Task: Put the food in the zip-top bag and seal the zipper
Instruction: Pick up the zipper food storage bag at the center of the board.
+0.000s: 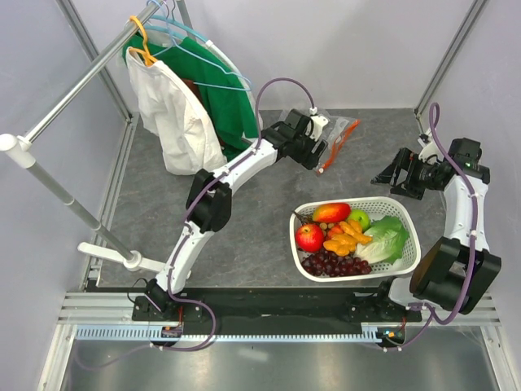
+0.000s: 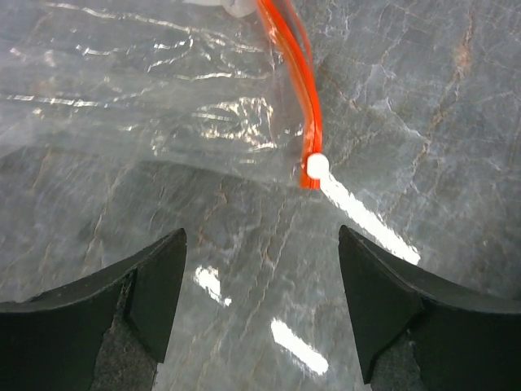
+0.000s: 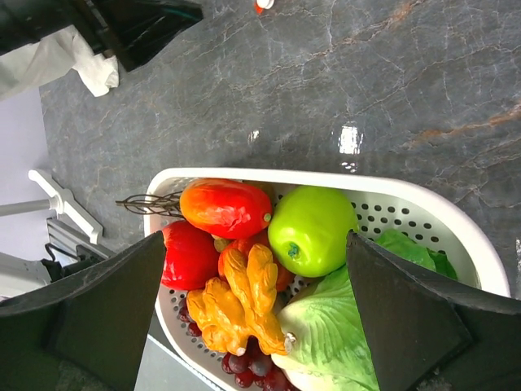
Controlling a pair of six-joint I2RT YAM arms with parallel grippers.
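My left gripper grabs the bag's zipper end at the white slider (image 2: 317, 167) next, which leaves the rest of the orange-red zipper (image 2: 299, 81) free for my right gripper.
The clear zip-top bag (image 1: 346, 126) lies flat at the back of the table, empty. Its orange-red zipper (image 2: 299, 81) ends in a white slider (image 2: 317, 165). My left gripper (image 2: 260, 277) is open and empty, hovering just short of the bag's corner; it also shows in the top view (image 1: 317, 155). The food sits in the white basket (image 1: 356, 200): mango (image 3: 226, 208), green apple (image 3: 312, 230), red apple (image 3: 189, 254), orange pieces (image 3: 236, 301), lettuce (image 3: 334, 342) and grapes (image 1: 334, 265). My right gripper (image 3: 256, 244) is open and empty above the basket's far side.
A clothes rail (image 1: 81, 73) with hangers, a white cloth bag (image 1: 175, 114) and a green garment (image 1: 224, 98) stands at the back left. Bare grey tabletop (image 1: 244, 236) lies between the basket and the rail's foot.
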